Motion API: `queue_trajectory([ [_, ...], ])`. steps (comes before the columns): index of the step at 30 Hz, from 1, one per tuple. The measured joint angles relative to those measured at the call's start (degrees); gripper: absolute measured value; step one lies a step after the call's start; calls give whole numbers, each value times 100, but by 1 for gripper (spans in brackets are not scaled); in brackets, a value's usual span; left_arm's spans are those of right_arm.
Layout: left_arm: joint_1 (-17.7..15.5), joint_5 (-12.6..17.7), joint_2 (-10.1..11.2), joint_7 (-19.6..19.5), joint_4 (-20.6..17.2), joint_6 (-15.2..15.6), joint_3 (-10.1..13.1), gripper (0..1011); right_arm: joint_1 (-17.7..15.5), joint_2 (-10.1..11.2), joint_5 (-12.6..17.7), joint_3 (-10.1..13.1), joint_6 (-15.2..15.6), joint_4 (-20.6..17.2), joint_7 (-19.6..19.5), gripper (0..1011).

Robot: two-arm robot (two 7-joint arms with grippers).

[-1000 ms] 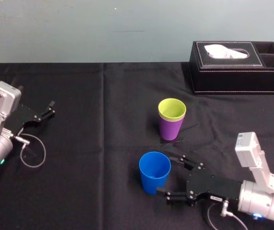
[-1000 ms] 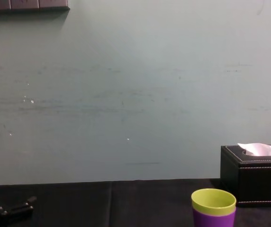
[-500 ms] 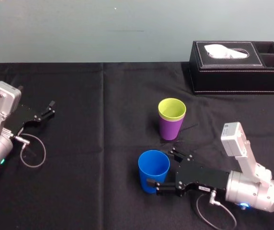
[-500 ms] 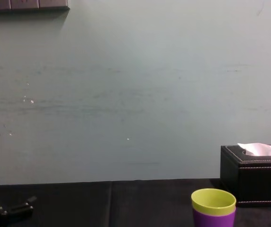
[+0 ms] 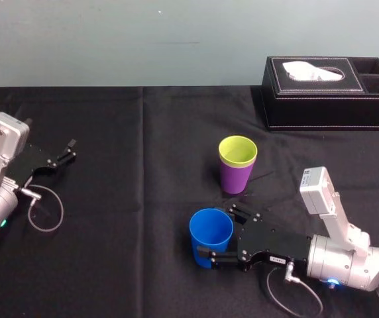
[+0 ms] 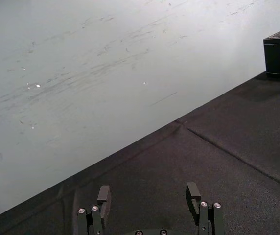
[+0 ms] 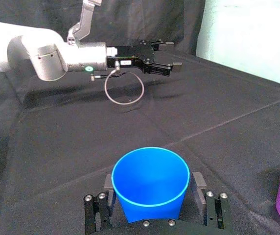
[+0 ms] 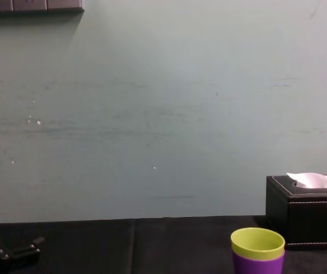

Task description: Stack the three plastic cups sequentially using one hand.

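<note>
My right gripper is going to grab the blue cup by its outer side next, and then stack the blue cup into the lime cup.
A blue cup stands upright on the black tablecloth near the front. My right gripper reaches in from the right, open, one finger close on each side of the cup's lower wall. Behind it, the lime yellow-green cup sits nested inside the purple cup. My left gripper rests open and empty at the far left of the table.
A black leather tissue box stands at the back right by the wall. A cable loop lies beside the left arm. Bare black cloth spreads between the cups and the left arm.
My right gripper has slid left so its fingers now flank the blue cup, which shifted slightly left. The nested cups and the left arm have not moved.
</note>
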Motion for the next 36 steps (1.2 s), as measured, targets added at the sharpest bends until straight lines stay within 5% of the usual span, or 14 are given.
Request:
queue_trajectory([
  [10,0,0,0,0,0,0,0,1011,-13,8,4,13,-10,-5,-1,765],
  [33,0,0,0,0,0,0,0,1012,-22,15,4,23,-19,-12,-5,718],
  [36,0,0,0,0,0,0,0,1011,-117,87,-14,41,-52,-227,-107,718],
])
